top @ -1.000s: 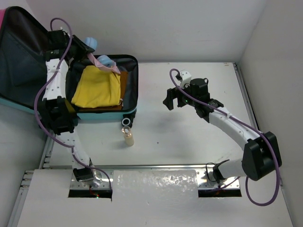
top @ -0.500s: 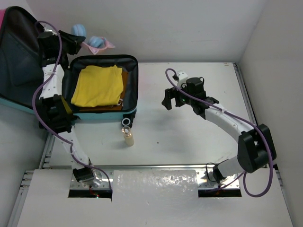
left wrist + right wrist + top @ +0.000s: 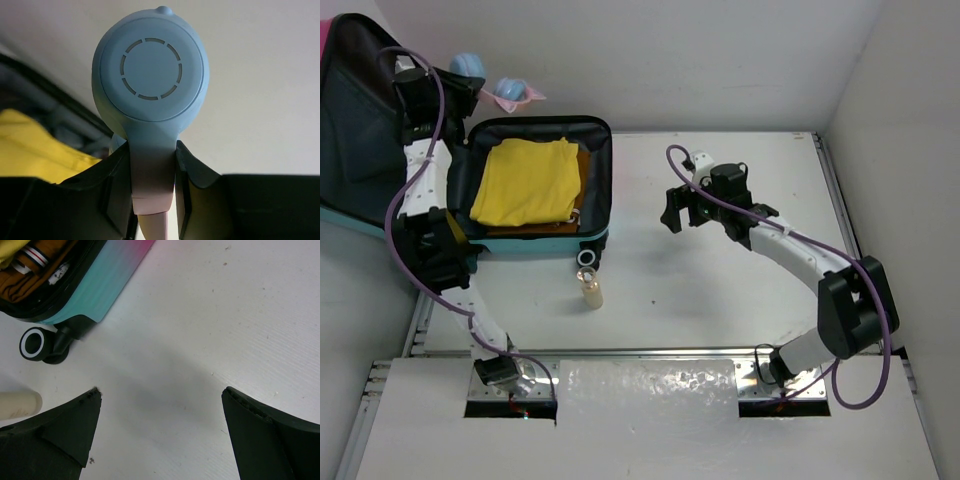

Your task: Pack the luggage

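The blue-and-pink thing hangs high above the luggage, so it would drop from there if I opened my left gripper now. I need to lower it about 9 cm and move it about 3 cm to the left, then open.
The luggage [image 3: 535, 243] lies open at the back left, its dark lid [image 3: 360, 110] raised against the wall. A yellow garment [image 3: 525, 180] fills its base. My left gripper [image 3: 468, 88] hovers above the hinge side, shut on a blue-and-pink thing that looks like headphones [image 3: 510, 88]. In the left wrist view its round blue cup [image 3: 150, 70] sits above the fingers [image 3: 117, 190], which clamp the pink neck. My right gripper [image 3: 678, 212] hangs open over bare table right of the luggage, nothing between its fingertips [image 3: 90, 405].
A small beige bottle [image 3: 591, 290] stands on the table by the luggage's black wheel [image 3: 586, 258]. The right wrist view shows that wheel [image 3: 34, 343], the bottle's end [image 3: 17, 405] and a brown garment [image 3: 40, 265] inside the teal shell [image 3: 105, 285].
My left gripper has lifted the blue-and-pink thing up and back to the left, off the yellow garment and toward the wall. The right arm has shifted slightly left, still open.
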Robot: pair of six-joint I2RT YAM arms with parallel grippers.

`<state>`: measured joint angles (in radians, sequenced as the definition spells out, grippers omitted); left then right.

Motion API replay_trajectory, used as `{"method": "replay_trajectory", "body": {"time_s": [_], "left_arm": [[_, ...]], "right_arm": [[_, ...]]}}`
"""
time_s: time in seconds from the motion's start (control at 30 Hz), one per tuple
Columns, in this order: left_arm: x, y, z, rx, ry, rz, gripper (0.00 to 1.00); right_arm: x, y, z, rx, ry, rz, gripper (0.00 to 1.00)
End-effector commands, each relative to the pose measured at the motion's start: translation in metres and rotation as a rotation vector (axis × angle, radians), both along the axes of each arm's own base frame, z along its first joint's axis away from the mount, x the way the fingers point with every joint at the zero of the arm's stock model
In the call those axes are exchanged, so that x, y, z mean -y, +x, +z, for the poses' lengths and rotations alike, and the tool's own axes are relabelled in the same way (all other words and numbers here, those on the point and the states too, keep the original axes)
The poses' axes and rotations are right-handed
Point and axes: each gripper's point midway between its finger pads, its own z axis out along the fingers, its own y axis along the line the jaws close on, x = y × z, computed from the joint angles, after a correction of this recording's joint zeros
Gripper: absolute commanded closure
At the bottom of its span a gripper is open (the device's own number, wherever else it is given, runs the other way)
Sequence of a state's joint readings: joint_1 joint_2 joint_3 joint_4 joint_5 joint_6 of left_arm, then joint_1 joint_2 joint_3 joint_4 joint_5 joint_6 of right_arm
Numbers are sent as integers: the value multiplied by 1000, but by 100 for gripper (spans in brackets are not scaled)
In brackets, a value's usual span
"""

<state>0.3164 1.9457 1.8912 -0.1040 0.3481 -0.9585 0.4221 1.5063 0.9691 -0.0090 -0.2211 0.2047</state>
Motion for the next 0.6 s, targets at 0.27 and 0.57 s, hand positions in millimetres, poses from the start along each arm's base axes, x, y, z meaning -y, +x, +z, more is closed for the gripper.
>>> {"method": "replay_trajectory", "body": {"time_s": [0.27,0.57], "left_arm": [[-45,-4,-57,-183,100,292,100],[4,3,-143,-372,105,243,45]], "right_arm": [[-11,10,14,40,35,28,1],[-12,8,10,29,36,37,1]]}}
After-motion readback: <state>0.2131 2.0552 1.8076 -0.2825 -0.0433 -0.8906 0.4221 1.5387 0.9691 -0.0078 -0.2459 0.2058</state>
